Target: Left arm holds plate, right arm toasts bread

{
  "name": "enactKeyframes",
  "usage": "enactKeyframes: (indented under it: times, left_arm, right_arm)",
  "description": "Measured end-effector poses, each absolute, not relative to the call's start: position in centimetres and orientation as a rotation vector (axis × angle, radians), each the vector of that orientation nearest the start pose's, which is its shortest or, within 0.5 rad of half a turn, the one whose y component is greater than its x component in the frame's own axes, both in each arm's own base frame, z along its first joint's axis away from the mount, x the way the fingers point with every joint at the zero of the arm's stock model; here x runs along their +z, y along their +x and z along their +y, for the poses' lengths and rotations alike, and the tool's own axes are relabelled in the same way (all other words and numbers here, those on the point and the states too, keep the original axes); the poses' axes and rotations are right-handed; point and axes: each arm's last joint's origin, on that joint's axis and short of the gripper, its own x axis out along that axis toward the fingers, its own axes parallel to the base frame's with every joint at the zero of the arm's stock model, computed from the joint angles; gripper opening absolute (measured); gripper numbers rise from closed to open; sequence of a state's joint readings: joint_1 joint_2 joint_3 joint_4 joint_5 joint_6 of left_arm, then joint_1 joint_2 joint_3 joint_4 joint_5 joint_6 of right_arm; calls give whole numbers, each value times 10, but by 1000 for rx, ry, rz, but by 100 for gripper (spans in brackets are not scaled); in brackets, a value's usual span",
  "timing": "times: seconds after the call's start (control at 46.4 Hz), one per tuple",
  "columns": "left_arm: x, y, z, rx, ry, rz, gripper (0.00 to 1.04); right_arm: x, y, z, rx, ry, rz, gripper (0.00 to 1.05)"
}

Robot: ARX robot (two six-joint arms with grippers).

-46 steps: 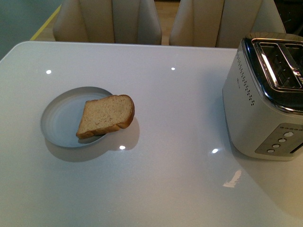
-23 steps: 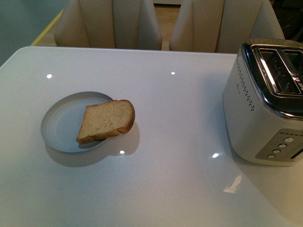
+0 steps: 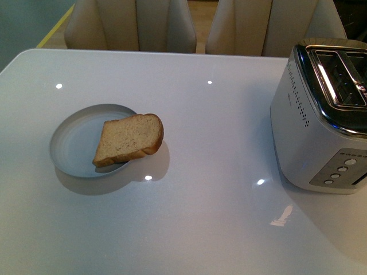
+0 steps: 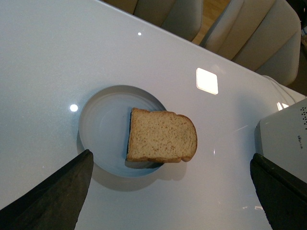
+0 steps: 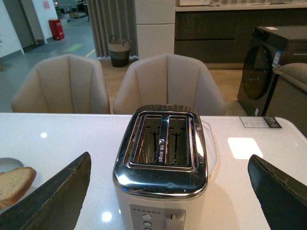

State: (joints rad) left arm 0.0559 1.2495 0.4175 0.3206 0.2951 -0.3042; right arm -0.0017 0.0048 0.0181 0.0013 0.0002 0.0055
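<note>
Next, my left gripper grabs the plate by its bare rim [image 3: 54, 140] and lifts it off the table.
A slice of light brown bread [image 3: 129, 139] lies tilted on the right side of a round pale grey-blue plate [image 3: 73, 144], overhanging its rim. In the left wrist view the bread [image 4: 161, 136] and plate [image 4: 101, 128] lie just ahead of my left gripper [image 4: 170, 164], which is open wide and holds nothing. My right gripper [image 5: 169, 160] is open too, its dark jaws standing either side of the toaster [image 5: 162, 165], apart from it. The bread [image 5: 14, 184] shows at the edge of that view. Neither gripper appears in the front view.
The silver two-slot toaster [image 3: 321, 132] stands at the right of the glossy white table [image 3: 200, 223], slots empty. Two beige chairs [image 3: 132, 26] [image 3: 269, 26] stand beyond the far table edge. A dark appliance [image 5: 268, 62] sits further back in the room.
The front view's framing dipped slightly half a second ago and has come back. Bread, plate and toaster have not moved on the table.
</note>
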Motion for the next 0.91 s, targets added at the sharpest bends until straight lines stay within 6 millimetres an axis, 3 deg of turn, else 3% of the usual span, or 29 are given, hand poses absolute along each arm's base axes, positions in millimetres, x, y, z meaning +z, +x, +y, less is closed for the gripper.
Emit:
enactKeyframes:
  times: [0.28,0.474,0.755,0.906]
  left_arm:
    - [129,296,-12,-132,-335,655,97]
    - [107,325,-15,-122,-349,694,97]
    - [58,365,16,22,-427,780,97]
    - [29,376,22,92,-416,841,97]
  right_arm:
    - [169,97,0,-1,6,-15,96]
    - [169,97,0,-2,6,-15,96]
    - [169,97,0,-1,6,-15,96]
    - [169,97,0,-2,6,-15,96]
